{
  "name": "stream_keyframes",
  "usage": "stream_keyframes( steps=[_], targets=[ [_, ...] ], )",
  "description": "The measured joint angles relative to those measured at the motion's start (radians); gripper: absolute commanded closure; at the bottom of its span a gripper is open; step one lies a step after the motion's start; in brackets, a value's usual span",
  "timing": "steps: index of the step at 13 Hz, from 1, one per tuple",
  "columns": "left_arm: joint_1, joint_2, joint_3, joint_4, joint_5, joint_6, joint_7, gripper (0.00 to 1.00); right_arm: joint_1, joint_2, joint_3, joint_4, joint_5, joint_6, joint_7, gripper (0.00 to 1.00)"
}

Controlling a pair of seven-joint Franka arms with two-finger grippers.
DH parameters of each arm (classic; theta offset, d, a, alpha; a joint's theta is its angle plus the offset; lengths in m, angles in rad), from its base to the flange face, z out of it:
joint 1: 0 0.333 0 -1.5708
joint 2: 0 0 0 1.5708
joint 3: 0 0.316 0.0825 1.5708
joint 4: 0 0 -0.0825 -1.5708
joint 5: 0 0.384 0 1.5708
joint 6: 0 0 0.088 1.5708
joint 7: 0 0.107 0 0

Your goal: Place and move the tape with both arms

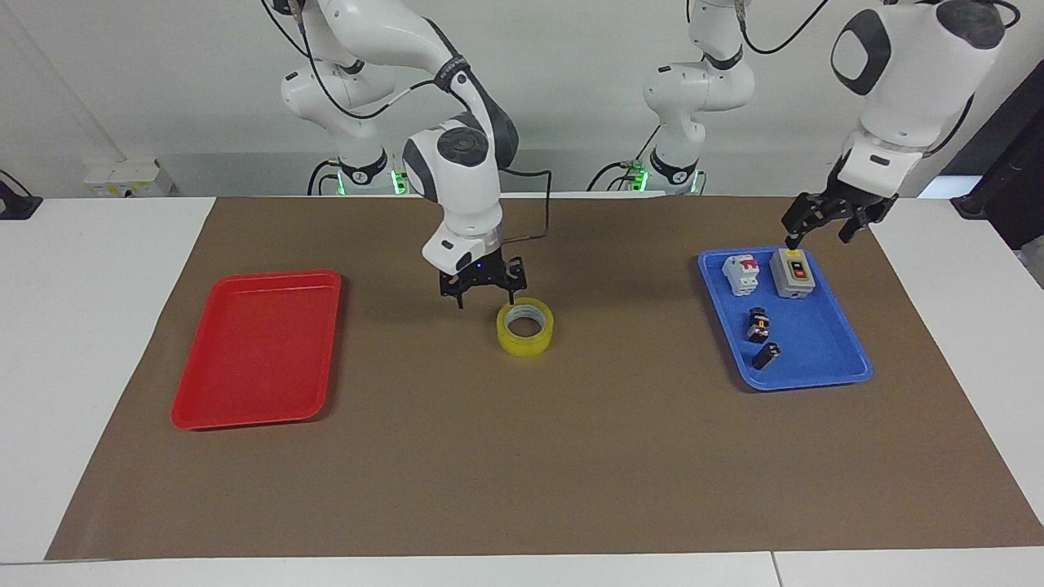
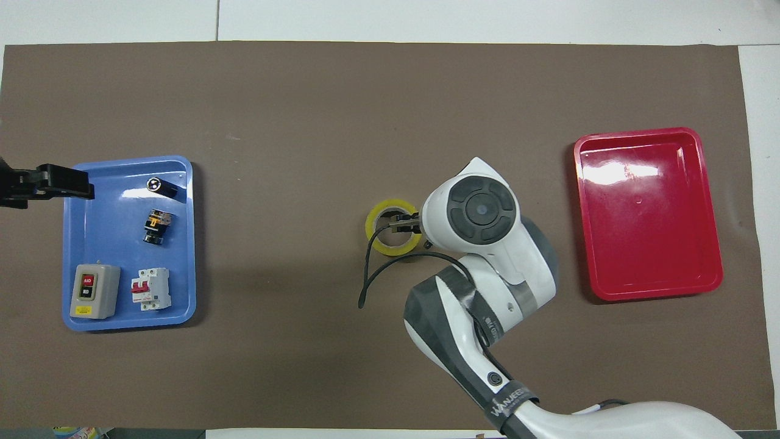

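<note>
My right gripper is going to grab the tape next by its rim, to move it into the red tray (image 2: 649,213).
The tape (image 1: 526,339) (image 2: 373,235), a yellow roll with a white core, lies flat in the middle of the brown mat. My right gripper (image 1: 485,302) (image 2: 407,223) hangs low and open at the roll's edge. One fingertip is at the rim on the side nearer the robots, and the other is out over the mat toward the red tray. Whether a fingertip touches the roll I cannot tell. My left gripper (image 1: 817,235) (image 2: 61,183) is raised and open, with nothing in it, over the outer edge of the blue tray (image 1: 811,363) (image 2: 116,244).
The blue tray holds a grey switch box (image 1: 793,273) (image 2: 91,291), a white breaker (image 1: 740,273) (image 2: 150,289) and two small black parts. A bare red tray (image 1: 257,350) (image 2: 646,213) lies at the right arm's end of the mat.
</note>
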Motion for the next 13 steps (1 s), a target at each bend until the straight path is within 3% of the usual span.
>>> stream_keyframes(
  steps=[2, 5, 6, 7, 13],
  targets=[
    [0.026, 0.029, 0.0, 0.097, -0.008, -0.091, 0.042, 0.0, 0.017, 0.045, 0.0, 0.0, -0.024, 0.034, 0.008, 0.0],
    [0.027, 0.058, -0.006, 0.149, -0.008, -0.16, 0.052, 0.0, 0.015, 0.083, -0.004, 0.0, -0.059, 0.093, 0.008, 0.23],
    [0.024, 0.059, -0.01, 0.141, -0.009, -0.169, 0.052, 0.0, 0.016, 0.093, -0.004, -0.001, -0.06, 0.114, 0.008, 0.67],
    [0.022, 0.059, -0.015, 0.135, -0.009, -0.173, 0.052, 0.0, 0.016, 0.103, -0.004, 0.0, -0.061, 0.125, 0.008, 1.0],
    [0.022, 0.059, -0.023, 0.133, -0.009, -0.18, 0.052, 0.0, 0.016, 0.112, -0.004, 0.033, -0.065, 0.078, 0.008, 1.0]
  ],
)
